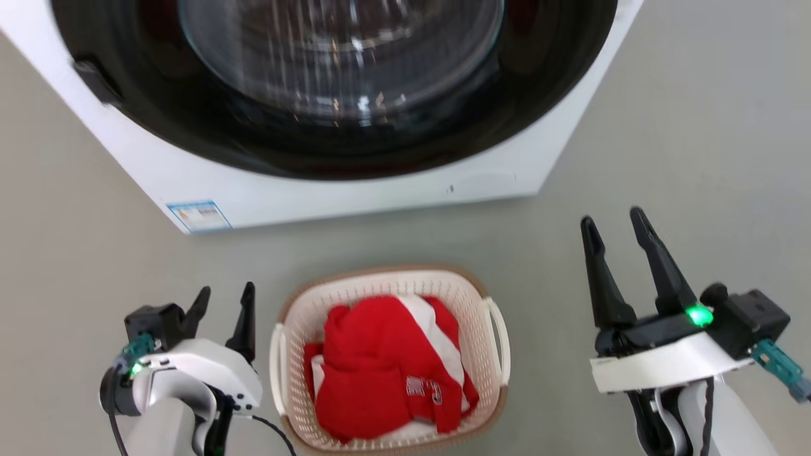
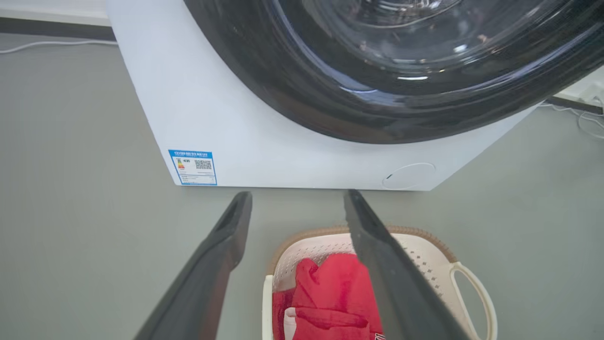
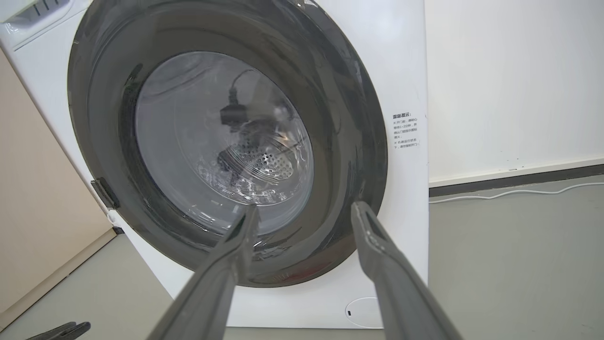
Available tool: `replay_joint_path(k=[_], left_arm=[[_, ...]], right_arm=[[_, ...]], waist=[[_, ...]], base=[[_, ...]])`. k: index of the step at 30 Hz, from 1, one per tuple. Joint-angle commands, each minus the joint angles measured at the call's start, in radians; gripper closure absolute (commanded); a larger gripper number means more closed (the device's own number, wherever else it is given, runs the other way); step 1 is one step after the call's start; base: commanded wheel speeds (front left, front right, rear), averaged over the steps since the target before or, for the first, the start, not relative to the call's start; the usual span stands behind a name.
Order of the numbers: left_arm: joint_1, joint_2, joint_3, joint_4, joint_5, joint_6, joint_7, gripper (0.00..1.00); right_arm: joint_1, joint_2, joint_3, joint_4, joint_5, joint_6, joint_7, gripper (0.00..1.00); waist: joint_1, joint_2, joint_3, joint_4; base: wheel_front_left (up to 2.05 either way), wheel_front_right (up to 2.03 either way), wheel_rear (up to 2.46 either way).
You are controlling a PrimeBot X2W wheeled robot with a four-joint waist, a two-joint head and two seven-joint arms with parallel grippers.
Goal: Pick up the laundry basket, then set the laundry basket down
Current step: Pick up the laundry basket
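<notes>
I will next grab the basket by its slim white loop handle (image 1: pixel 278 369) with my left gripper to pick it up, because the basket's wide body (image 1: pixel 391 361) reaches far beyond my open fingers.
The laundry basket (image 1: pixel 298 329), cream-white with a tan rim and white loop handles, rests on the grey floor in front of me and holds red and white clothes (image 1: pixel 386 367). My left gripper (image 1: pixel 225 297) hangs open just left of the basket, apart from its left handle. Off to the right of the basket, my right gripper (image 1: pixel 614 221) is open and held higher, with a wide gap to the right handle (image 1: pixel 500 342). In the left wrist view the open left gripper (image 2: pixel 297 198) looks over the basket (image 2: pixel 427 264). The open right gripper (image 3: pixel 304 210) faces the washer door.
A big white washing machine (image 1: pixel 355 190) with a dark round door (image 1: pixel 336 82) stands just beyond the basket. A white cable (image 3: pixel 514 193) runs along the wall base at the right. Bare grey floor (image 1: pixel 684 126) lies on both sides.
</notes>
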Motion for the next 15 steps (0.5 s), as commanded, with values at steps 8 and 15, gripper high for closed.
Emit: replay_joint_path(k=[8,15], left_arm=[[0.109,-0.012,0.069,-0.188,0.050,-0.015,-0.006,0.00],[0.188,-0.028,0.099,-0.324,0.084,-0.019,-0.006,0.00]], right_arm=[[0.065,-0.016,-0.016,-0.003,0.020,0.007,-0.006,0.00],[0.098,-0.032,-0.052,0.002,0.022,0.007,-0.006,0.00]], waist=[[0.0000,0.0000,-0.153,0.055],[0.0000,0.0000,-0.203,0.076]], base=[[0.00,0.00,0.00],[0.00,0.00,0.00]])
